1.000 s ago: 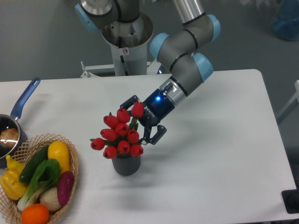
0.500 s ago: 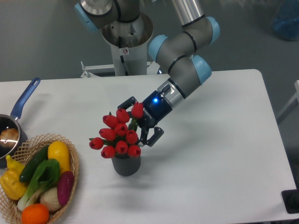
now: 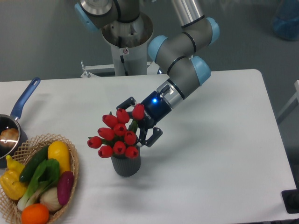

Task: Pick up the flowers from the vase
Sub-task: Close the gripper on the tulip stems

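Observation:
The flowers point(image 3: 115, 136) need to be picked up from the vase point(image 3: 125, 166). My gripper should next grab the tulip stems just under the red buds.
A bunch of red tulip flowers point(image 3: 115, 136) with green leaves stands in the small dark grey ribbed vase point(image 3: 125, 166) on the white table, a little left of centre. My gripper point(image 3: 132, 123) reaches in from the upper right and is open. Its two dark fingers point(image 3: 152, 136) straddle the right side of the bunch, with the topmost right bud between them. The stems are hidden by the buds and the vase.
A wicker basket point(image 3: 72, 154) of colourful vegetables sits at the front left corner. Behind it, at the left edge, is a steel saucepan point(image 3: 7, 133) with a blue handle point(image 3: 25, 99). The arm's base column point(image 3: 126, 39) stands behind the table.
My gripper has crept a little to the left and downward into the bunch. The flowers have shifted slightly left with it.

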